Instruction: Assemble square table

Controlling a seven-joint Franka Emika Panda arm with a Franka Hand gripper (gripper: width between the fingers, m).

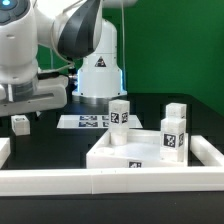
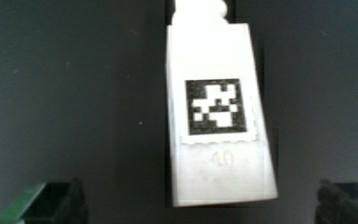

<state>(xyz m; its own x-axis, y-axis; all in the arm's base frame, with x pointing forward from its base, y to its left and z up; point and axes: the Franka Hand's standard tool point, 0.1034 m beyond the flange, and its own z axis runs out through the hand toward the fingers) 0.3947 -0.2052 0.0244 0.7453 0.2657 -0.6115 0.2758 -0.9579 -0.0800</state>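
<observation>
The white leg's round tip should stay free to enter the slab (image 1: pixel 130 152), so my gripper will grab the leg by its flat square end (image 1: pixel 21 125) next.
The square table's white slab (image 1: pixel 130 152) lies at the exterior view's right. Three white tagged legs stand upright on or by it: one at its far corner (image 1: pixel 119 112) and two at the right (image 1: pixel 176 113) (image 1: pixel 172 136). A further white leg (image 1: pixel 20 123) lies on the black table at the exterior view's left, right under my gripper (image 1: pixel 20 108). In the wrist view that leg (image 2: pixel 215 110) shows its tag, and its near end reaches between my dark fingertips (image 2: pixel 53 202). My gripper (image 2: pixel 197 204) is open, with a gap on each side of the leg, and holds nothing.
The marker board (image 1: pixel 92 122) lies flat in front of the arm's base. A long low white border wall (image 1: pixel 110 182) runs along the front and turns up both sides. A green backdrop stands behind.
</observation>
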